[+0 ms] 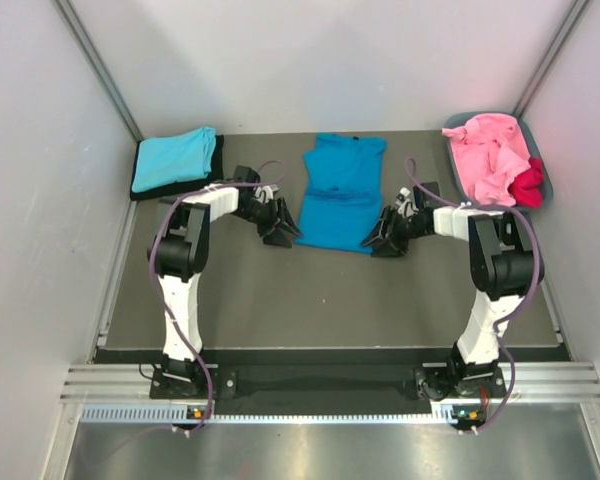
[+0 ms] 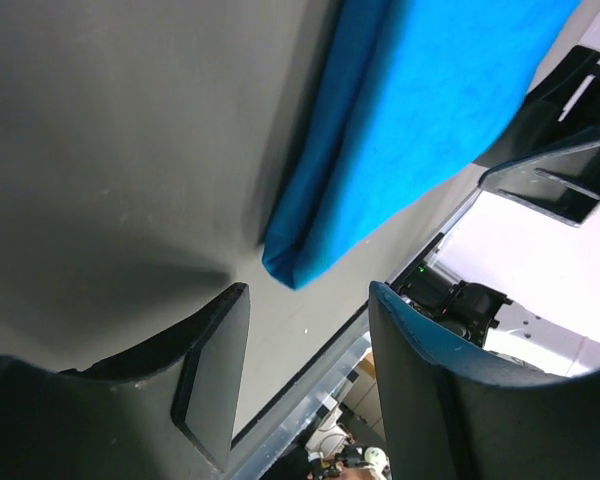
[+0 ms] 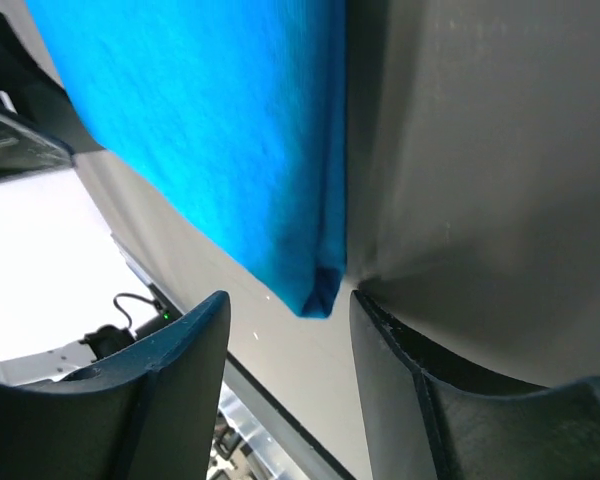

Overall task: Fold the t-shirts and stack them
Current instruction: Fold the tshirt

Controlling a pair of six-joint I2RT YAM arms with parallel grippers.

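Observation:
Next, my right gripper grabs the bright blue t-shirt [image 1: 340, 195] by its near corner [image 1: 368, 249], opposite my left gripper's corner, to fold its hem toward its collar.
A bright blue t-shirt [image 1: 340, 195] lies flat mid-table with its sides folded in, collar toward the back. My left gripper [image 1: 278, 232] is open just off its near left corner. My right gripper [image 1: 385, 240] is open just off its near right corner. In the left wrist view the shirt's folded corner [image 2: 310, 250] hangs just ahead of the open gripper [image 2: 305, 350], nothing between the fingers. The right wrist view shows the other corner [image 3: 315, 290] just ahead of that open gripper [image 3: 290, 350]. A folded turquoise t-shirt [image 1: 175, 158] lies at the back left. Pink t-shirts [image 1: 485, 155] and a crimson one [image 1: 527, 185] are heaped at the back right.
The pink and crimson shirts sit in a grey-blue tub [image 1: 543, 150] in the back right corner. A black layer [image 1: 140, 188] shows under the turquoise shirt. White walls close in the dark table [image 1: 330, 300] on three sides.

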